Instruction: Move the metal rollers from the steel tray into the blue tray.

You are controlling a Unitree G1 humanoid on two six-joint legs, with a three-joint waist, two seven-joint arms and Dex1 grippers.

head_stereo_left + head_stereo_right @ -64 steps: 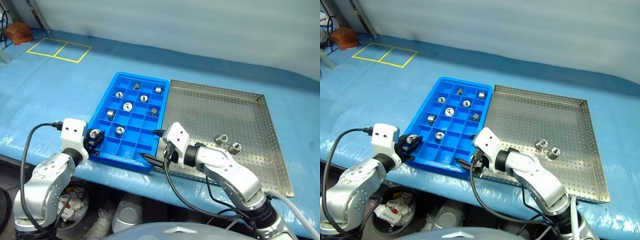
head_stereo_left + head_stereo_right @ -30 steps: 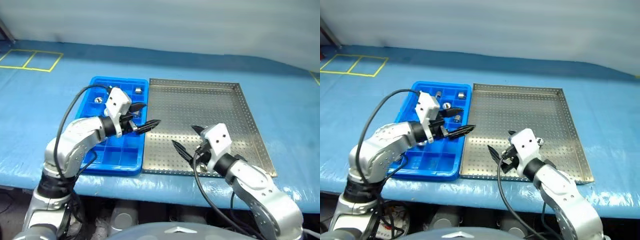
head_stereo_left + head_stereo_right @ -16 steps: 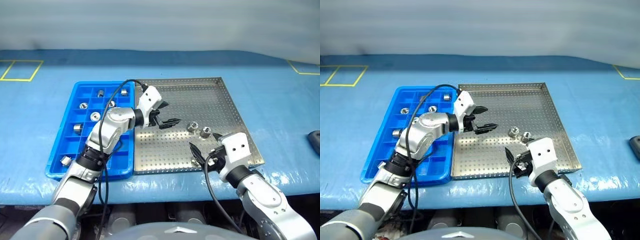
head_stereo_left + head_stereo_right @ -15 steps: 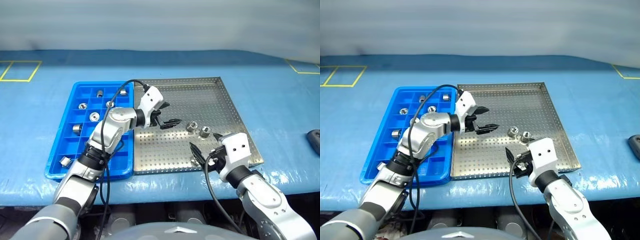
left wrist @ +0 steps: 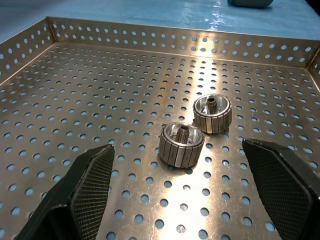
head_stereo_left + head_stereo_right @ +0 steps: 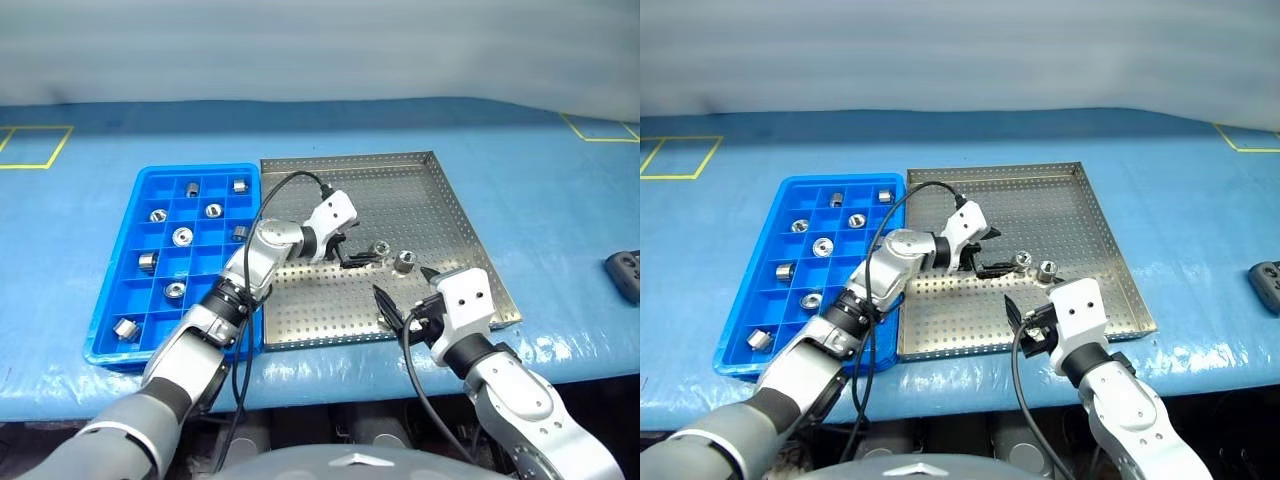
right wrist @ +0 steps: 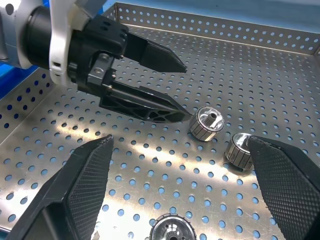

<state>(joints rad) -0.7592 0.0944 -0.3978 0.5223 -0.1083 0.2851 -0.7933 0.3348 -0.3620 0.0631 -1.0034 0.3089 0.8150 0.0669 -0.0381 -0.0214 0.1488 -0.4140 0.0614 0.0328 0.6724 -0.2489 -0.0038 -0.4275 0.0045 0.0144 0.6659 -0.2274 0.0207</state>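
My left gripper needs to lower about 4 cm and move about 3 cm toward the nearer roller (image 6: 380, 249) before it closes on it, because its fingers stop short and would miss the roller if they closed now.
Two metal rollers (image 5: 181, 145) (image 5: 212, 113) stand side by side on the steel tray (image 6: 420, 190), right of its middle. My left gripper (image 6: 362, 250) hangs open low over the tray, its tips just short of the nearer roller (image 7: 206, 123) without touching it. A third roller (image 7: 172, 231) lies closer to the tray's front rim, under my right gripper (image 6: 407, 290), which is open and holds nothing. The blue tray (image 6: 110, 300) lies against the steel tray's left side with several rollers (image 6: 182, 236) in its compartments.
Both trays rest on a blue sheet near the table's front edge. A dark object (image 6: 625, 272) lies on the sheet at the far right. Yellow tape marks (image 6: 30, 150) show at the back left.
My left gripper has swung right from the blue tray and sunk over the steel tray toward the two rollers, now wide open. The right gripper has moved right. The camera view has shifted.
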